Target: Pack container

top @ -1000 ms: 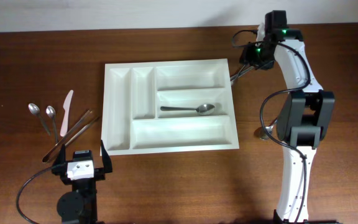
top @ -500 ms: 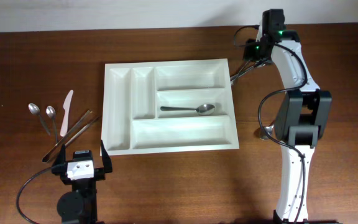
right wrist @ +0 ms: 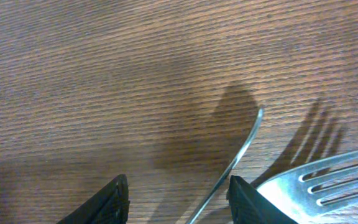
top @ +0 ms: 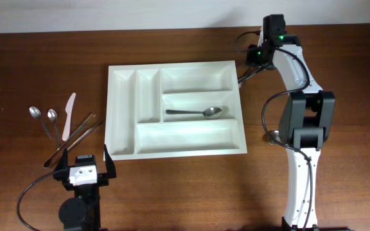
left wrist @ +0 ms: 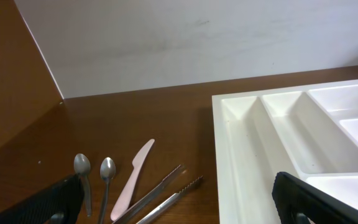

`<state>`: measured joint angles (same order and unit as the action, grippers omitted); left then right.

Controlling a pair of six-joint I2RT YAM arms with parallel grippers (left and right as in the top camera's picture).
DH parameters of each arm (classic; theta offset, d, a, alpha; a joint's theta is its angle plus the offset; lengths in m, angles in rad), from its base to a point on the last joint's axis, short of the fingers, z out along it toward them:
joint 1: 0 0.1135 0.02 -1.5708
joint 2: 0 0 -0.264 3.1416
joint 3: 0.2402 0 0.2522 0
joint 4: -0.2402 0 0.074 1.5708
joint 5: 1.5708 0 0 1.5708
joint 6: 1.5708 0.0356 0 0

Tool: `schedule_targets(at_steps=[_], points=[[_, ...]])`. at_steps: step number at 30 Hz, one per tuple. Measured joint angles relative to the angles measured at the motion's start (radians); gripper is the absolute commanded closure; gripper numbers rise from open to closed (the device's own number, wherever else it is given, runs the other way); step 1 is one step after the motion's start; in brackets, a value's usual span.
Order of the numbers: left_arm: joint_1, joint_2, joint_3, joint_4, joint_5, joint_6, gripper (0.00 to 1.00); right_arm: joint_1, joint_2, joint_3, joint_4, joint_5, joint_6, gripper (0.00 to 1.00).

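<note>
My right gripper grabs the broad sides of the thin metal handle (top: 245,77) (right wrist: 238,158) beside the fork next, to pack the handle lengthwise in the container.
The white container (top: 124,109) lies mid-table, with one metal spoon (top: 194,113) in its middle wide compartment. My right gripper (top: 255,62) is open, low over the wood by the container's far right corner. In the right wrist view a thin metal handle (right wrist: 238,158) passes between its fingers (right wrist: 179,202), close to the right finger, and a fork's tines (right wrist: 319,183) lie just to the right. My left gripper (top: 85,157) is open and empty near the front left. It also shows in the left wrist view (left wrist: 179,208).
Left of the container lie two spoons (top: 44,119), a pink knife (top: 67,115) and metal tongs (top: 76,136); the left wrist view shows them too (left wrist: 138,183). Metal cutlery (top: 244,76) lies at the container's far right corner. A small metal piece (top: 273,136) sits by the right arm.
The right arm's wrist has shifted slightly left and toward the table's near edge. The left arm, container and cutlery have not moved.
</note>
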<state>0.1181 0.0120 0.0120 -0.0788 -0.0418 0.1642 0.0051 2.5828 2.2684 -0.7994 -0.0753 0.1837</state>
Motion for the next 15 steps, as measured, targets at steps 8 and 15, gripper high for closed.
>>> schedule_targets(at_steps=[8,15], points=[[0.0,0.0,0.0,0.0,0.0,0.0,0.01,0.001,0.007,0.007,-0.049,0.0,0.0,0.54],[0.0,0.0,0.0,0.0,0.0,0.0,0.01,0.0,0.014,0.025,-0.094,0.005,-0.002,0.6]])
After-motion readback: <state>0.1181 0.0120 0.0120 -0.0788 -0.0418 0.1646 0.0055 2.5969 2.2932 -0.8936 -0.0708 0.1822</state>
